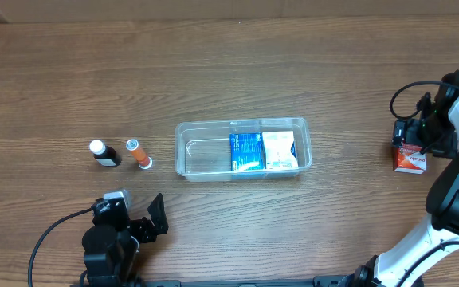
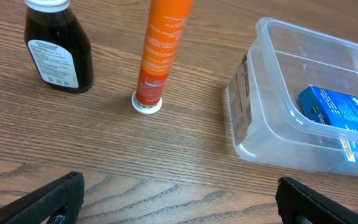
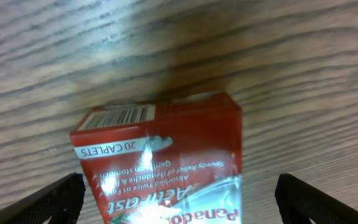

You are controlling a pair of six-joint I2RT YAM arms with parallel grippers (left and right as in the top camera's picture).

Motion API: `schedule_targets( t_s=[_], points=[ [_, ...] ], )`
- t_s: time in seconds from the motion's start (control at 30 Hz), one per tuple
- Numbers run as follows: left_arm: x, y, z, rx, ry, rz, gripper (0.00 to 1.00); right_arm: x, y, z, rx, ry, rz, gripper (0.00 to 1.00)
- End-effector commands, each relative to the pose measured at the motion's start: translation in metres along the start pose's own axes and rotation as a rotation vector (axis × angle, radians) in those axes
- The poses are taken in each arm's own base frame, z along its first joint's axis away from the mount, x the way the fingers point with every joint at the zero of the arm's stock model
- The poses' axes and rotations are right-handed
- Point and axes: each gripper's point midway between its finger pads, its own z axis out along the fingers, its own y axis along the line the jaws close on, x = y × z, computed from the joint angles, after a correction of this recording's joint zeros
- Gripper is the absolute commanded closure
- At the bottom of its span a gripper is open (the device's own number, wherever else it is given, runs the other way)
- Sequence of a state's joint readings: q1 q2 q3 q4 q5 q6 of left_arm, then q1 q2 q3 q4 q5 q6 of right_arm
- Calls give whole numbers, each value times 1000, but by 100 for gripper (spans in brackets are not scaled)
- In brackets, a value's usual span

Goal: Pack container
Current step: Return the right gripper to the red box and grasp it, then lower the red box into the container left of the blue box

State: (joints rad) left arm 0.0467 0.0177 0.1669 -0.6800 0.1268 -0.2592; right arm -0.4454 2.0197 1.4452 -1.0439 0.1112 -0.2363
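I should grab the red carton by its opposite side edges with my right gripper next. Its bottom then stays free to settle in the container.
The clear plastic container (image 1: pixel 243 147) lies in the middle of the table with a blue carton (image 1: pixel 246 151) and a white carton (image 1: pixel 280 149) inside; its left end shows in the left wrist view (image 2: pixel 272 93). A red carton (image 1: pixel 409 159) lies on the table at the far right. My right gripper (image 3: pixel 178 199) is open, with its fingers either side of the red carton (image 3: pixel 160 155) and just above it. My left gripper (image 2: pixel 179 202) is open and empty near the front left, short of an orange tube (image 2: pixel 160 56) and a dark bottle (image 2: pixel 58 50).
The orange tube (image 1: pixel 139 153) and the dark bottle (image 1: pixel 103 152) stand left of the container. The right arm's cable and body (image 1: pixel 453 119) hang over the right edge of the table.
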Motion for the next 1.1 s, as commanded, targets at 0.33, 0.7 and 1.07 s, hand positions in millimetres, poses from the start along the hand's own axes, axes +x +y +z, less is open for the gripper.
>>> schedule_targets(
  t_s=[0.33,0.7,1.07],
  points=[
    [-1,2,1,-9,-10,-12,0,18,24,17,-129,53,254,35],
    [-1,2,1,-9,-10,-12,0,46,150,-138,-358,-59,-2,49],
    [-1,2,1,-9,-10,-12,0,141,363,-211,-492,-300,-343,52]
  ],
)
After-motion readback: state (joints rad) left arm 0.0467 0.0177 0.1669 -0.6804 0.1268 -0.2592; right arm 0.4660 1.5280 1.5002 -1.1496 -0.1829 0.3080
